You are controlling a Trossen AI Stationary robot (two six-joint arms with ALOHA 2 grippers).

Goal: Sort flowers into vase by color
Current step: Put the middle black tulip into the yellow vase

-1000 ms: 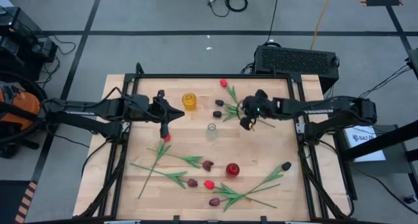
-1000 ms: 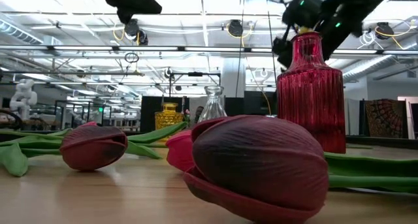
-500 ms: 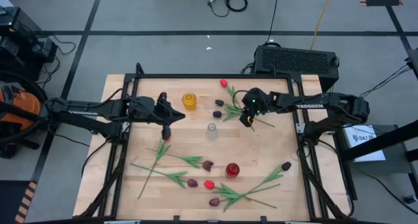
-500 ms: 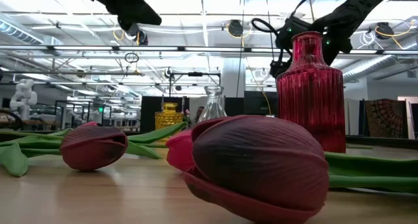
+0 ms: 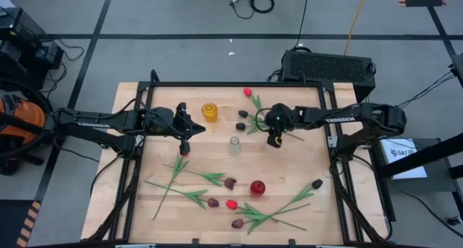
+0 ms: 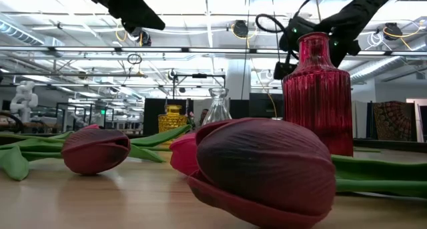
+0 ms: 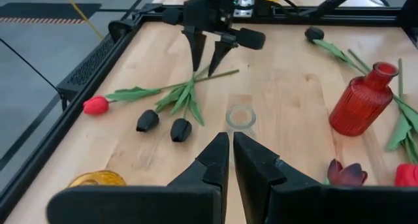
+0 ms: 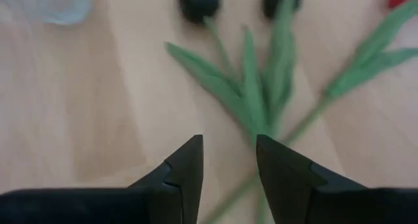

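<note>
I should reach a near-black tulip with my right gripper and grab its stem below the leaves, to sort it into the yellow vase.
A red tulip and two near-black tulips lie in a bunch at the far middle of the table, their stems crossing. My right gripper hangs open over those stems, pointing steeply down, with a fingertip on each side of them; I see no touch. In the right wrist view the stems and leaves lie just past the open fingers. My left gripper, left of the middle, is shut on nothing. More tulips lie on the table's near half.
A yellow vase stands far left of the middle, a clear glass vase in the middle, and a red vase nearer the front. A black frame runs along the table's edges. A near-black tulip lies front right.
My right gripper has sunk toward the bunch of stems and drifted a little toward the table's left. Its wrist has rolled, and its fingers have parted.
</note>
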